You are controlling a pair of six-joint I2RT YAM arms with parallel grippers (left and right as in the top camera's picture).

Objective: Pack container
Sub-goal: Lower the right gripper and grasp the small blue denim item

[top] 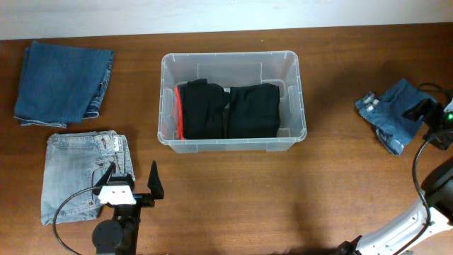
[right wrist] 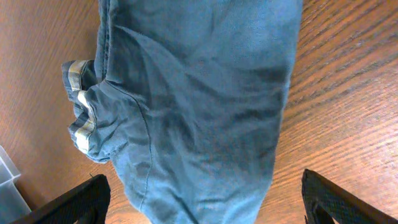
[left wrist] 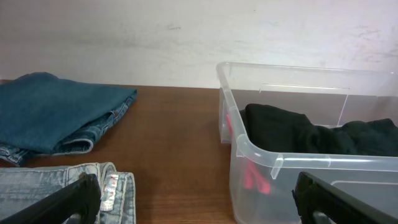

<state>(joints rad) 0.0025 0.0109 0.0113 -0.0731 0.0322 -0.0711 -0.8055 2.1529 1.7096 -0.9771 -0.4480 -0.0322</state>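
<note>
The robot's right gripper needs to grab the small blue jeans next, by their smooth folded side (top: 411, 126) (right wrist: 230, 171), so that the frayed cuffs stay free to settle inside the bin.
The container (top: 291, 64), a clear plastic bin, stands mid-table and holds folded black clothes (top: 228, 110) with a red edge at their left. In the left wrist view its near corner (left wrist: 261, 158) is at the right, the black clothes (left wrist: 311, 134) inside. My left gripper (top: 133, 180) is open with nothing between its fingers, at the front left beside the light-blue jeans (top: 78, 177). My right gripper (top: 422, 112) is open at the far right over the small blue jeans (top: 388, 117). In the right wrist view its fingers (right wrist: 74, 202) stand wide on either side of that denim (right wrist: 199, 93).
Folded dark-blue jeans (top: 64, 81) lie at the back left, also seen as dark-blue jeans (left wrist: 56, 115) in the left wrist view. The light-blue jeans (left wrist: 56, 186) are just by my left finger. A corner of the bin (right wrist: 7, 180) shows in the right wrist view. Bare wood lies in front of the bin.
</note>
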